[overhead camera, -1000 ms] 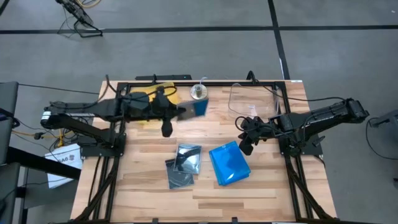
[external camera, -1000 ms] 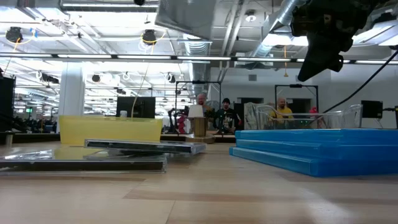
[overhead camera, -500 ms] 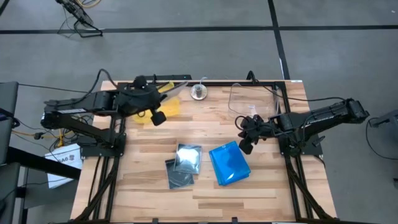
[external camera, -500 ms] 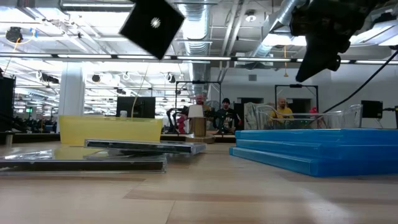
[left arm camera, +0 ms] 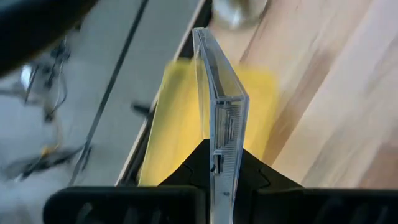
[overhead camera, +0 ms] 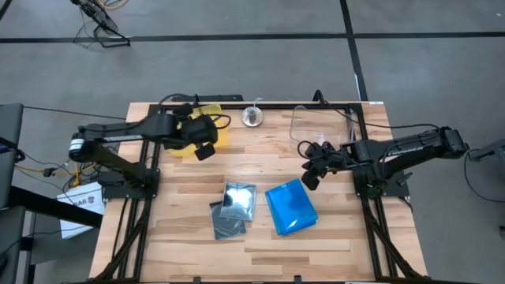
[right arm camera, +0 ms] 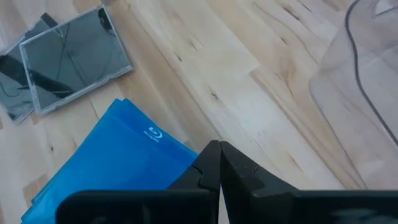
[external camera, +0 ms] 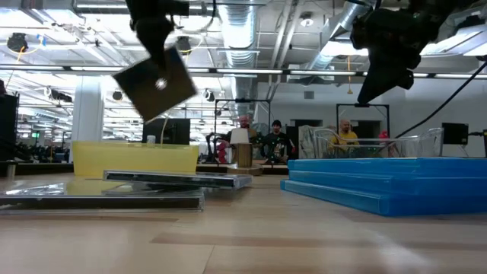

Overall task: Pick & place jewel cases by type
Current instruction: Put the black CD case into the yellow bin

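My left gripper should lower the case about 8 cm and move it about 5 cm across, over the yellow tray, next, before releasing it, since the jewel case's far end (left arm camera: pixel 204 37) shows past the yellow tray's edge (left arm camera: pixel 256 68).
My left gripper (overhead camera: pixel 203 142) is shut on a smoky grey-clear jewel case (external camera: pixel 156 85) and hangs over the near right corner of the yellow tray (overhead camera: pixel 215 130). In the left wrist view the jewel case (left arm camera: pixel 217 93) shows edge-on. Grey-clear cases (overhead camera: pixel 233 207) lie overlapping, flat on the table's middle. A stack of blue cases (overhead camera: pixel 290 207) lies to their right. My right gripper (overhead camera: pixel 308 181) is shut, in the air above the table just beyond the blue stack (right arm camera: pixel 124 162). My left gripper pinches the grey-clear case between its two fingers (left arm camera: pixel 252 177), one on each flat face, at the case's upper edge (external camera: pixel 154 55). The fingers come from above, pointing down. The case hangs below them, tilted onto one corner, lifted clear above the tray.
A clear plastic bin (overhead camera: pixel 319 126) stands at the far right, beside my right arm. A small round metal object (overhead camera: pixel 252 117) sits at the far edge between tray and bin. Bare wood lies along the near edge and the left side.
My left gripper has swung with the case from near the table's far middle toward the left, over the yellow tray, and has come down. The case has stayed in the hold and turned, hanging lower and more tilted.
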Controlling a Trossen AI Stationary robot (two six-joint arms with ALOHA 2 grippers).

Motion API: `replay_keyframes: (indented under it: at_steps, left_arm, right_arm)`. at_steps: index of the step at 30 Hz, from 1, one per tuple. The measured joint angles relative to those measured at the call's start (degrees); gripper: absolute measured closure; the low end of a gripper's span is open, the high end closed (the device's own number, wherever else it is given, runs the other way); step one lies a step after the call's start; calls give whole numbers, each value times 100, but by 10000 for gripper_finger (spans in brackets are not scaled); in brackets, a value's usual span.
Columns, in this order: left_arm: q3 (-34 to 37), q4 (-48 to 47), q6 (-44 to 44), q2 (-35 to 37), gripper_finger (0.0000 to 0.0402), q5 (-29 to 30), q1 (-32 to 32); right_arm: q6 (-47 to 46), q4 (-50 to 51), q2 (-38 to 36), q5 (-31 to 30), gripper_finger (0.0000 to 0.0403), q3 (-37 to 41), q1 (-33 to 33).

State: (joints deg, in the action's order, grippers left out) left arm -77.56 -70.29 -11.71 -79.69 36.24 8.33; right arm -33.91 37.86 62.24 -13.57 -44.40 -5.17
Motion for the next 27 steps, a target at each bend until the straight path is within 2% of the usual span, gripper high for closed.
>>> replay_keyframes:
  at_steps: [7,20,27]
  left_arm:
    - [4,-887,-102,-609,387,-96,406]
    - [4,-790,236,-766,390,-150,1024]
    - [4,-779,237,-766,393,-492,1135]
  right_arm:
    - [9,5,0,-1,403,0,104]
    - [153,33,0,-30,403,0,120]
    - [297,38,0,-36,403,0,120]
